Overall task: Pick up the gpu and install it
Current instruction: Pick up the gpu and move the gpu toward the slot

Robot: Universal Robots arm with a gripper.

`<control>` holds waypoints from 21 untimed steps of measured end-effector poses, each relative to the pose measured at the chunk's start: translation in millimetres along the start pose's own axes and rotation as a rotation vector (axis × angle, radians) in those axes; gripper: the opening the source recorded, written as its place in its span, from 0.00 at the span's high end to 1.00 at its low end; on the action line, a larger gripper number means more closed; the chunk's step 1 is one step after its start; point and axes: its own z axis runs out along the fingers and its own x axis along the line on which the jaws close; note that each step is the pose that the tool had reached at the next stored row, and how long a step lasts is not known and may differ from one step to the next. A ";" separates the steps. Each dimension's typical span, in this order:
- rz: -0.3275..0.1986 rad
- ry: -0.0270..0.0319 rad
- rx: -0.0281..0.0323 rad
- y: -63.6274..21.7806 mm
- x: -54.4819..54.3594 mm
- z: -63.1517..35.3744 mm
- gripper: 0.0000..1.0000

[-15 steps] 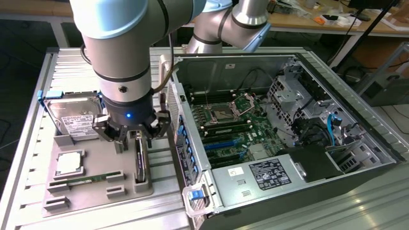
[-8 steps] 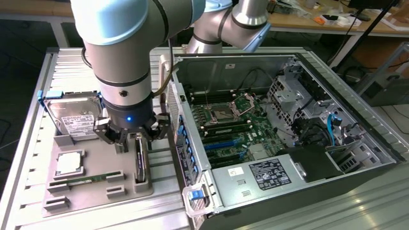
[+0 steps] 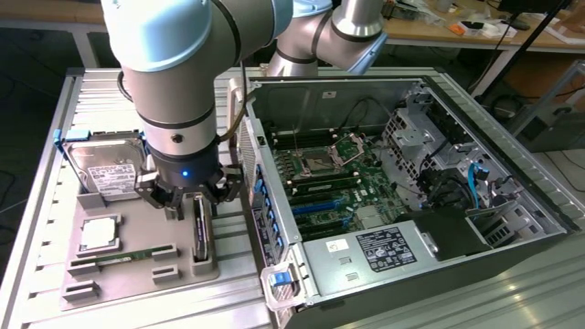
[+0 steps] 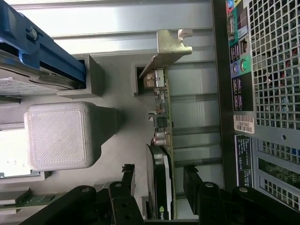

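I should close my gripper on the GPU now. My fingers are beside the black cooler [image 4: 157,180] and the thin card edge [image 4: 172,180] in the wrist view, so they would hold the GPU.
The gpu [image 3: 201,229] stands on its long edge in a slot of the grey holder tray [image 3: 137,274], at the tray's side nearest the computer case. In the wrist view the gpu [image 4: 164,122] shows its thin card edge, black cooler and silver end bracket [image 4: 171,47]. My gripper [image 3: 194,200] hangs straight down over the card's cooler. It is open: the gripper [image 4: 159,180] has one black finger [image 4: 127,178] on each side of the cooler, with a gap on both sides. Nothing is held.
On the tray, a silver hard drive [image 3: 109,171] in a blue carrier, a processor [image 3: 98,233] and a green RAM stick [image 3: 119,259]. The open computer case [image 3: 494,178] lies to the exterior view's right, motherboard with blue slots [image 3: 316,204] exposed, perforated rear wall [image 4: 276,70] close by.
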 end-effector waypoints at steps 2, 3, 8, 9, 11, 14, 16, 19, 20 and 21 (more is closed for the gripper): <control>0.000 -0.0002 -0.0002 0.0 0.0 0.3 0.46; 0.000 -0.0005 -0.0002 0.0 0.0 0.5 0.46; 0.000 -0.0013 -0.0003 0.0 0.0 1.2 0.46; 0.000 -0.0013 -0.0003 0.0 0.0 1.2 0.46; 0.000 -0.0014 -0.0003 0.0 0.0 1.2 0.47; 0.000 -0.0014 -0.0003 0.0 0.0 1.3 0.60; 0.000 -0.0014 -0.0003 0.0 0.0 1.3 0.67; 0.000 -0.0014 -0.0003 0.0 0.0 1.3 0.67; 0.000 -0.0014 -0.0003 0.0 0.0 1.3 0.67; 0.000 -0.0013 -0.0003 0.0 0.0 1.3 0.69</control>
